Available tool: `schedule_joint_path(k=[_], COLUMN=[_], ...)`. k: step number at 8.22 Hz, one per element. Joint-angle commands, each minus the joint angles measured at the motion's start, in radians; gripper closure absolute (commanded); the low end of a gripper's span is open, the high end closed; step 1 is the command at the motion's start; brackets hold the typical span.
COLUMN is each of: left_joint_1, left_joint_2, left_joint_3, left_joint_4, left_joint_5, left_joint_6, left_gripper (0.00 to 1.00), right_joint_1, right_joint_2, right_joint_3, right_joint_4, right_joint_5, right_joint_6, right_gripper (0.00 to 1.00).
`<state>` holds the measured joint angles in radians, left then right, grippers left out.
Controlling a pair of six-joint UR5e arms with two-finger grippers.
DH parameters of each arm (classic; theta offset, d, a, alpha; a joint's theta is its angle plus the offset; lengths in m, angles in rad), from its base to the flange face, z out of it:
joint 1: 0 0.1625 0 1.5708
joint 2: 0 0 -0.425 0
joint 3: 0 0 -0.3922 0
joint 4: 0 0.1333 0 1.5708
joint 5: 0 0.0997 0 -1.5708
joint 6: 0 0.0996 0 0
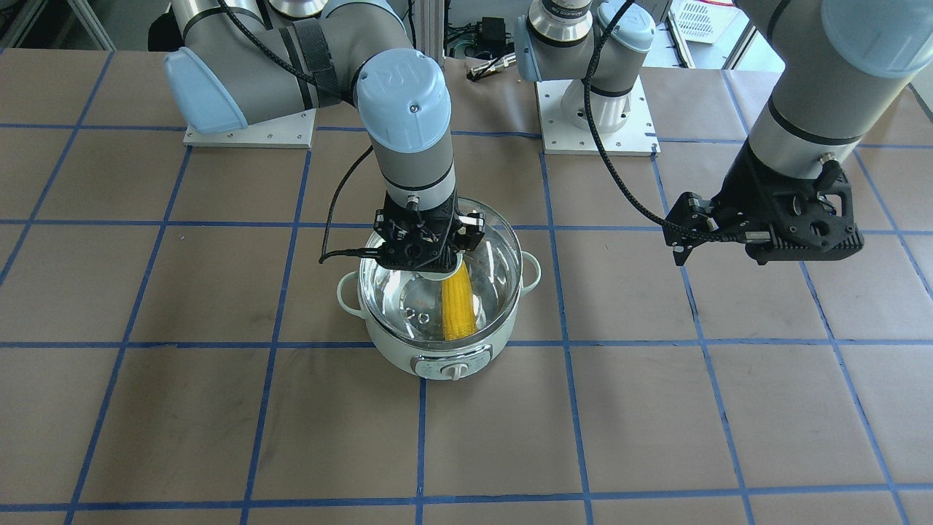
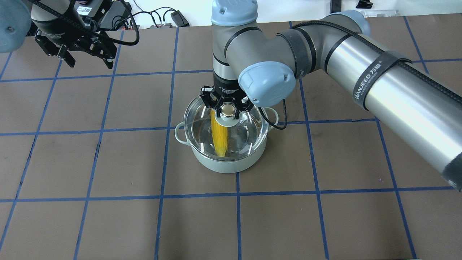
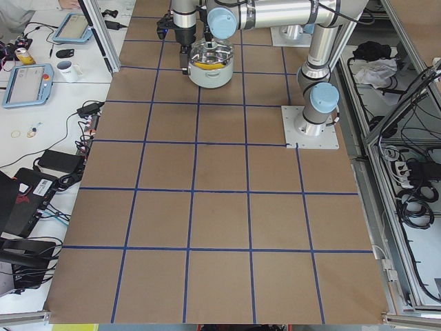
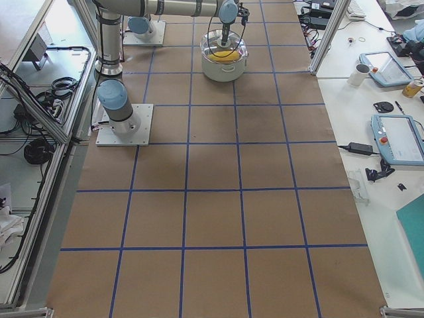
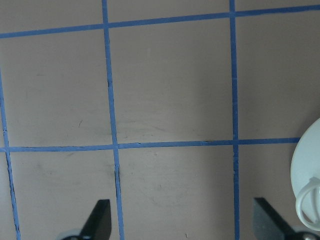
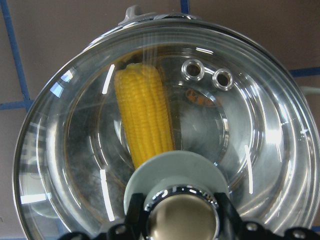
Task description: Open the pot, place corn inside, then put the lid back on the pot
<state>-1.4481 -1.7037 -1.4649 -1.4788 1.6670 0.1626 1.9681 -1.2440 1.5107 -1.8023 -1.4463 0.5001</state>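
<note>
My right gripper is ready to open, since the glass lid's front edge (image 1: 411, 340) rests along the pot's rim (image 1: 437, 350) and the lid would settle there.
The pale green pot (image 1: 408, 350) stands mid-table with the yellow corn (image 1: 459, 310) lying inside it. The clear glass lid (image 1: 496, 248) is over the pot's mouth; whether it rests on the rim I cannot tell. My right gripper (image 2: 227, 110) is straight above the pot, shut on the lid's knob (image 6: 182, 217). In the right wrist view the corn (image 6: 145, 117) shows through the lid (image 6: 260, 140). My left gripper (image 2: 88, 62) hangs open and empty above bare table, well off to the robot's left of the pot (image 2: 216, 166). Its fingertips (image 5: 97, 220) frame empty table.
Brown table cover with a blue tape grid (image 2: 238, 196). The arm base plates (image 1: 594, 120) sit at the table's robot side. A pot handle (image 5: 307, 200) shows at the right edge of the left wrist view. Operator desks with tablets (image 4: 397, 139) lie beyond the table.
</note>
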Motion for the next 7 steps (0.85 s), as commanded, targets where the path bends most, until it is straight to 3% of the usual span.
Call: schedule_joint_path(k=[1,4,7], left_joint_1=[0.0,0.0,0.0], left_joint_2=[0.001,0.001,0.001], left_joint_3=[-0.002,-0.003,-0.003], left_joint_4=[0.0,0.0,0.0], left_joint_5=[-0.015,-0.016,-0.02], left_joint_6=[0.0,0.0,0.0], left_gripper=[0.0,0.0,0.0], right_joint_1=[0.0,0.0,-0.002], right_joint_2=[0.001,0.0,-0.003], right_joint_3=[0.002,0.002,0.0], right_joint_4=[0.001,0.001,-0.02], right_joint_5=[0.001,0.009,-0.009], right_joint_6=[-0.002,-0.002,-0.014], right_gripper=[1.0,1.0,0.73])
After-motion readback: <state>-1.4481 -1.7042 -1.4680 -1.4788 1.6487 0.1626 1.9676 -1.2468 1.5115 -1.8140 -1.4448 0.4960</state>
